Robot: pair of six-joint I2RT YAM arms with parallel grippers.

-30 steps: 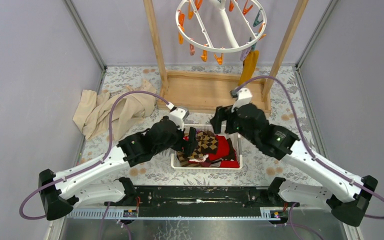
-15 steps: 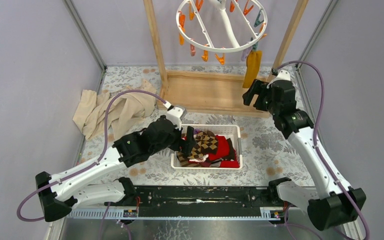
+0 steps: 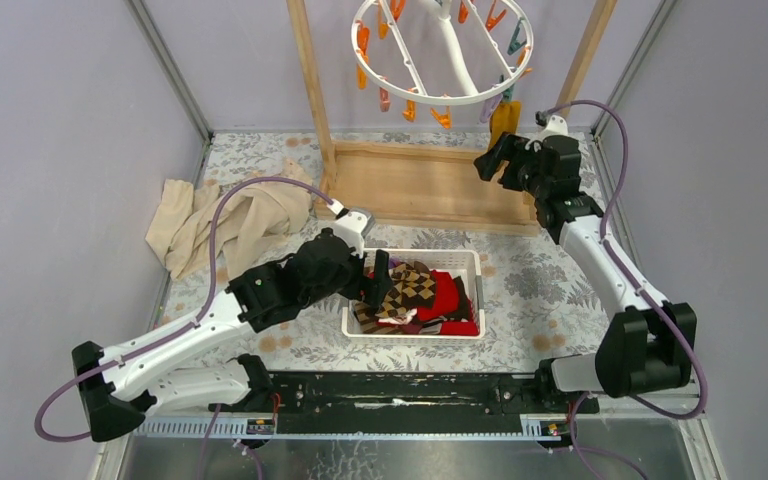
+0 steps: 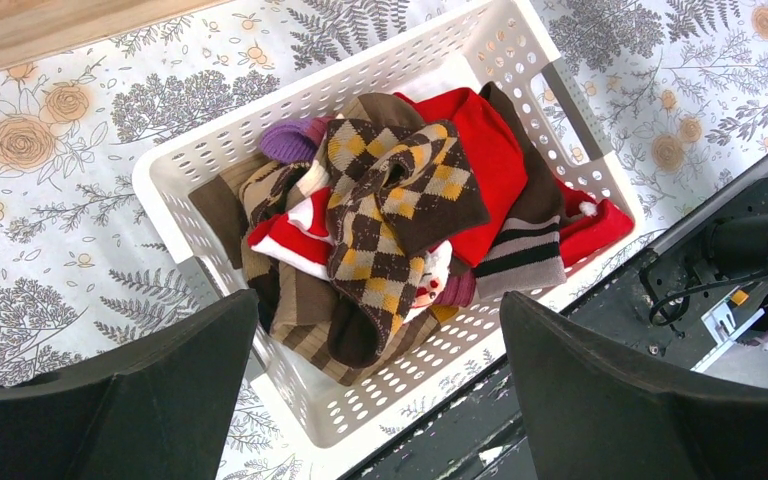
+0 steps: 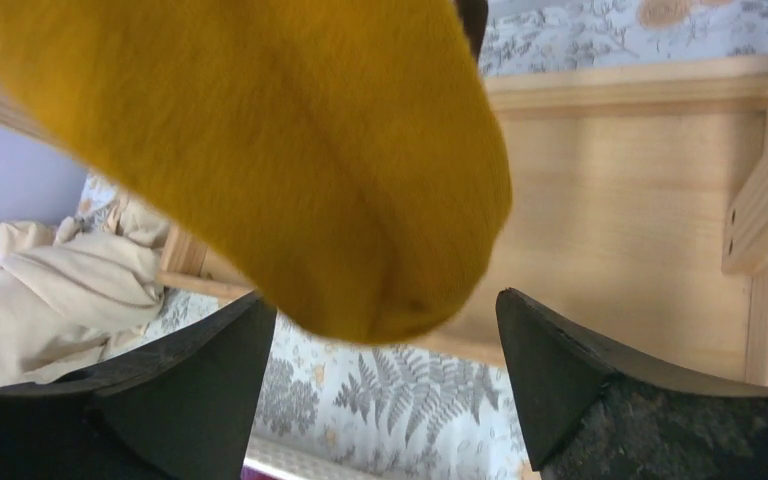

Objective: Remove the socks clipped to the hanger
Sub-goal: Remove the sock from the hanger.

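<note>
The robot's right gripper next needs to grab the mustard yellow sock by its hanging toe end [image 3: 500, 134] [image 5: 392, 285], so that the sock's clip stays free for the left gripper to open.
The white round hanger [image 3: 443, 50] hangs from the wooden rack, and one mustard yellow sock [image 3: 504, 113] is clipped at its right rim. My right gripper [image 3: 490, 160] is open just below that sock. In the right wrist view the sock [image 5: 260, 150] fills the upper frame, its toe just above the gap of the open right gripper [image 5: 385, 380], which does not grip it. My left gripper [image 3: 380, 283] is open and empty over the left end of the white basket [image 3: 463, 258]. The left wrist view shows the left gripper [image 4: 380, 390] above the piled socks [image 4: 390, 200].
A beige cloth [image 3: 225, 220] lies at the back left. The wooden rack base [image 3: 410, 185] and its two posts [image 3: 305, 70] stand behind the basket [image 4: 210, 170]. Grey walls close in both sides. A black rail runs along the near edge.
My right arm has swung from over the basket back and right to the hanging yellow sock. The left arm has barely moved.
</note>
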